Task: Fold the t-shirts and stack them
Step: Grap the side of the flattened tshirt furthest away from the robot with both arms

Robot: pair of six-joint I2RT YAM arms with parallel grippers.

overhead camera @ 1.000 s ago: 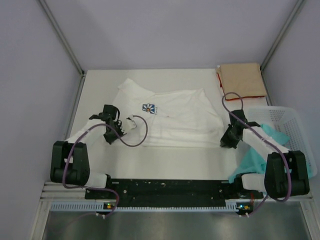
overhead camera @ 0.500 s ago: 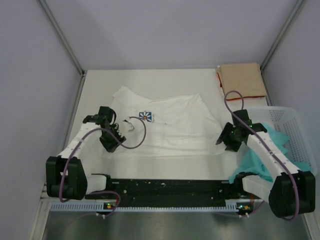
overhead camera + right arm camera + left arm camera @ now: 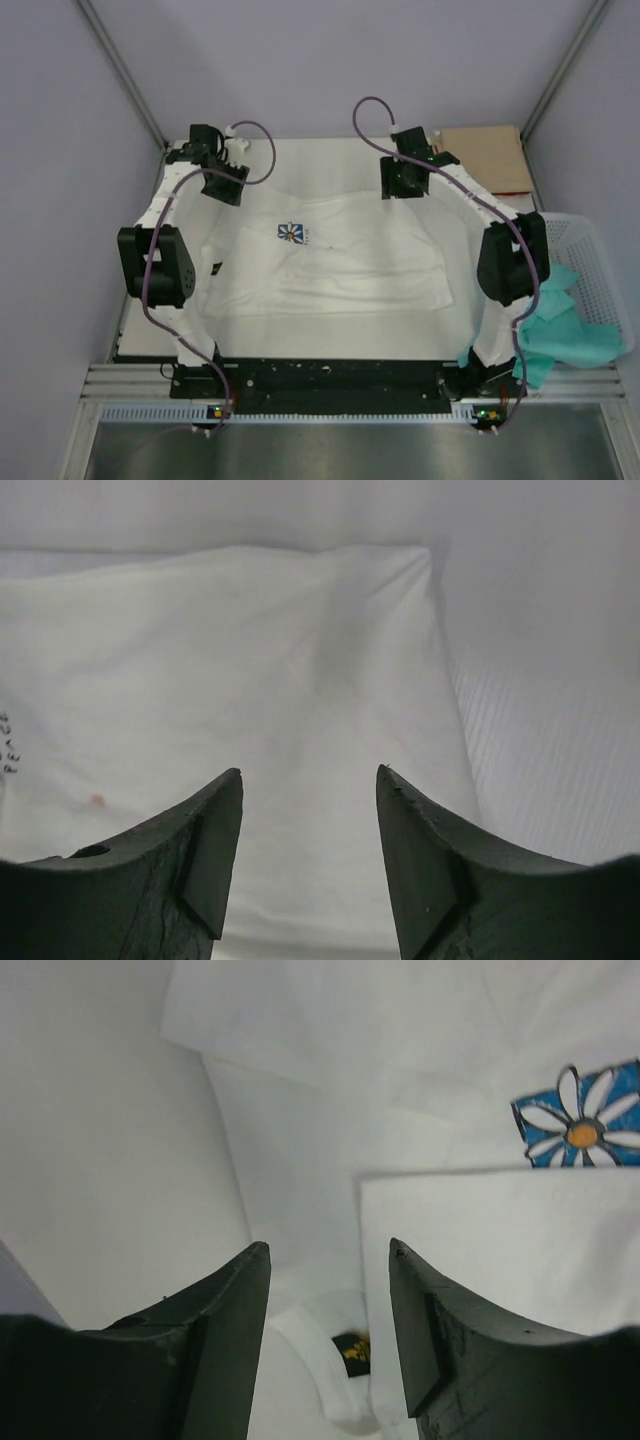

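Note:
Next, my left gripper grabs the white t-shirt's far corner on the collar side, to fold the t-shirt's far edge over its near part.
The white t-shirt with the blue daisy print (image 3: 291, 233) lies spread across the middle of the table, with a fold line across its near part. My left gripper (image 3: 222, 190) hovers open over its far left corner, holding nothing. In the left wrist view the left gripper (image 3: 328, 1248) frames the collar and its black neck label (image 3: 352, 1347), with the daisy (image 3: 585, 1130) at the right. My right gripper (image 3: 399, 185) is open over the far right corner. In the right wrist view the right gripper (image 3: 310, 772) has only white cloth (image 3: 250, 680) below it. The folded tan t-shirt (image 3: 495, 160) lies at the far right corner.
A white mesh basket (image 3: 590, 250) stands at the right edge with teal cloth (image 3: 560, 335) spilling out of it toward the near side. The right arm's links cross in front of the tan t-shirt's left edge. Bare table (image 3: 545, 730) shows right of the white cloth.
Both grippers went from shut on the white t-shirt's sides to open, letting it go. The shirt slid nearer, then both arms swung to its far edge.

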